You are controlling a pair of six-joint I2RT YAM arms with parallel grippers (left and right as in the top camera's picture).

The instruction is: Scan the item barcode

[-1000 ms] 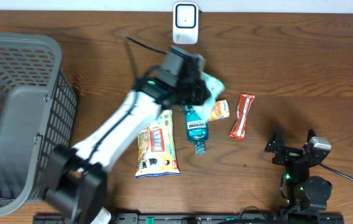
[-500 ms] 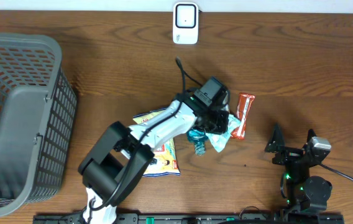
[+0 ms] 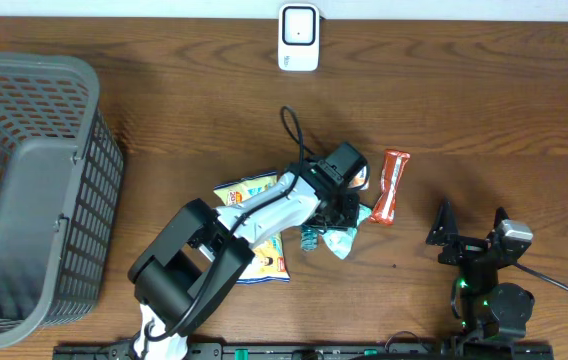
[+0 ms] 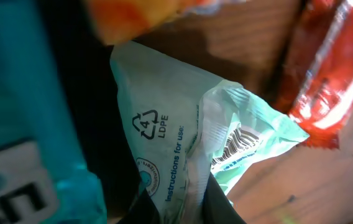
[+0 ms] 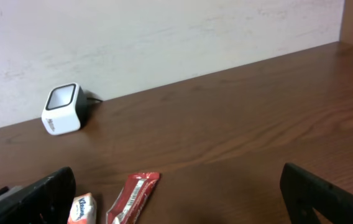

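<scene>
The pale green packet's edge (image 3: 343,254) (image 4: 282,130) touches the tabletop beside the red snack bar, so it is time for my left gripper to let go of the packet.
My left gripper (image 3: 340,212) is shut on a pale green plastic packet (image 3: 336,241), low over the pile of items at mid-table. In the left wrist view the packet (image 4: 176,143) is pinched between the dark fingers at the bottom edge, at my left gripper (image 4: 186,211). Its barcode (image 4: 235,142) shows on a fold facing the camera. The white scanner (image 3: 298,37) stands at the back edge, far from the packet. At the front right, my right gripper (image 3: 469,236) stands open and holds nothing. The right wrist view shows the scanner (image 5: 61,109) beyond my right gripper (image 5: 179,190).
A red snack bar (image 3: 391,187) lies right of the packet. A teal mouthwash bottle (image 4: 21,124) and a yellow snack bag (image 3: 254,250) lie under the left arm. An orange tissue pack (image 5: 82,208) sits beside the bar. A grey basket (image 3: 24,190) fills the left side.
The left arm has swung from just below the scanner toward the front, carrying the green packet down onto the pile beside the red bar. The right arm has not moved.
</scene>
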